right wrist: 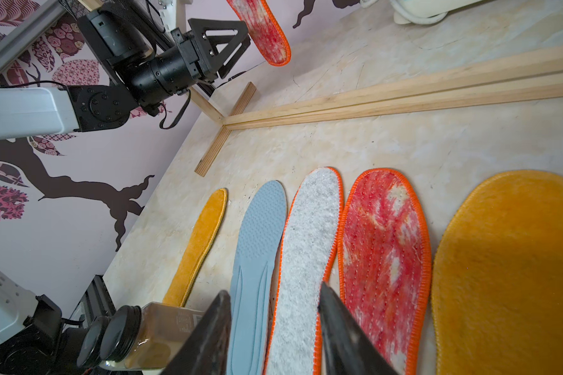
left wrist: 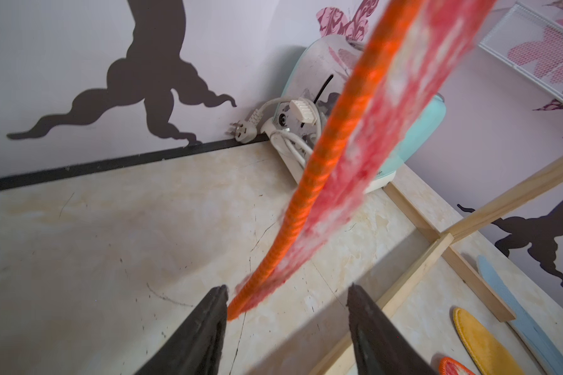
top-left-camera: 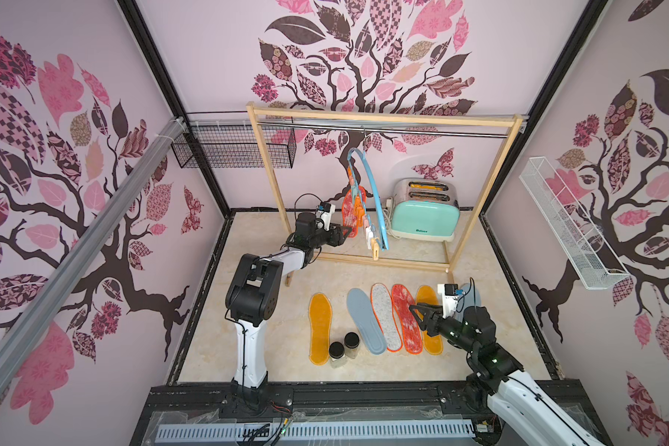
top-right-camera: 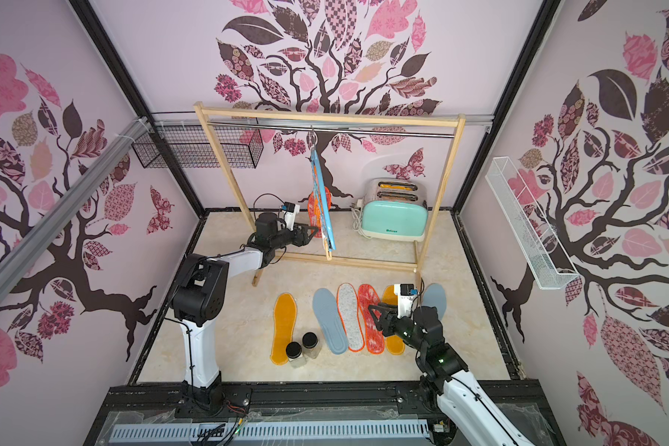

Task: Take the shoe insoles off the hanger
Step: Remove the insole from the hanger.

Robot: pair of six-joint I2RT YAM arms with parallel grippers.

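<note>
My left gripper grips the hanging red-white insole by its lower orange edge next, which leaves the insole's top free to unclip from the hanger (top-left-camera: 375, 200).
The light blue hanger (top-left-camera: 375, 200) hangs by its hook from the metal rail, edge-on in a top view (top-right-camera: 322, 193). One red-white insole (top-left-camera: 349, 210) (left wrist: 355, 162) hangs from it. My left gripper (top-left-camera: 346, 231) (left wrist: 287, 287) is open at the insole's lower tip, and the tip lies against one finger (left wrist: 215, 308). Several shoe insoles lie flat in a row on the table: mustard yellow (top-left-camera: 320, 328), grey-blue (top-left-camera: 365, 320), grey felt (right wrist: 309, 233), red-white (right wrist: 384, 246) and a second yellow one (right wrist: 514, 259). My right gripper (top-left-camera: 416, 309) (right wrist: 274, 289) hovers open above them, holding nothing.
Two black-lidded jars (top-left-camera: 342, 349) stand by the front of the row. A mint toaster (top-left-camera: 423, 210) with its cord sits at the back behind the wooden frame (top-left-camera: 271, 185). A black wire basket (top-left-camera: 232, 148) and a white wire shelf (top-left-camera: 568, 224) hang on the walls.
</note>
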